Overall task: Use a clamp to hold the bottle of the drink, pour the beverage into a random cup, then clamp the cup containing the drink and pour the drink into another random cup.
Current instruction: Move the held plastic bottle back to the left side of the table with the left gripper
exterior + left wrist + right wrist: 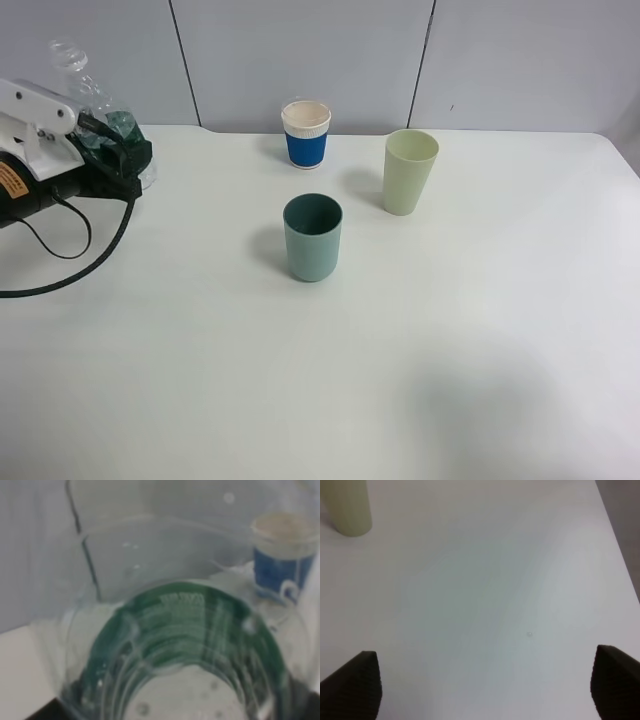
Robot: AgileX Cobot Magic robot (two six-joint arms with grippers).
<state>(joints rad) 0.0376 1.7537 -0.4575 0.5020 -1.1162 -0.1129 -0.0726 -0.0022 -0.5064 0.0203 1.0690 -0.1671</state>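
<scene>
My fingers keep the lower edge of the bottle (92,100) tilted above the white tabletop. From here, my left gripper should lower about 10 cm first, keeping hold of the bottle until it stands there, and only then let go.
My left gripper (118,152) is shut on the clear bottle (92,100) around its dark green label, at the table's far left edge, with the neck tilted up and back. The bottle (185,630) fills the left wrist view, and I cannot tell the beverage from the clear plastic. The short teal cup (312,238) stands upright mid-table, well to the right of the bottle. Behind it to the right is the tall pale green cup (410,170), whose base (347,507) shows in the right wrist view. My right gripper (482,685) hangs open over bare table, out of the high view.
A white paper cup with a blue sleeve (305,133) (282,555) stands at the back, behind the teal cup. A black cable (70,255) hangs in a loop along the left arm, above the table (450,350). A grey panelled wall runs behind the table.
</scene>
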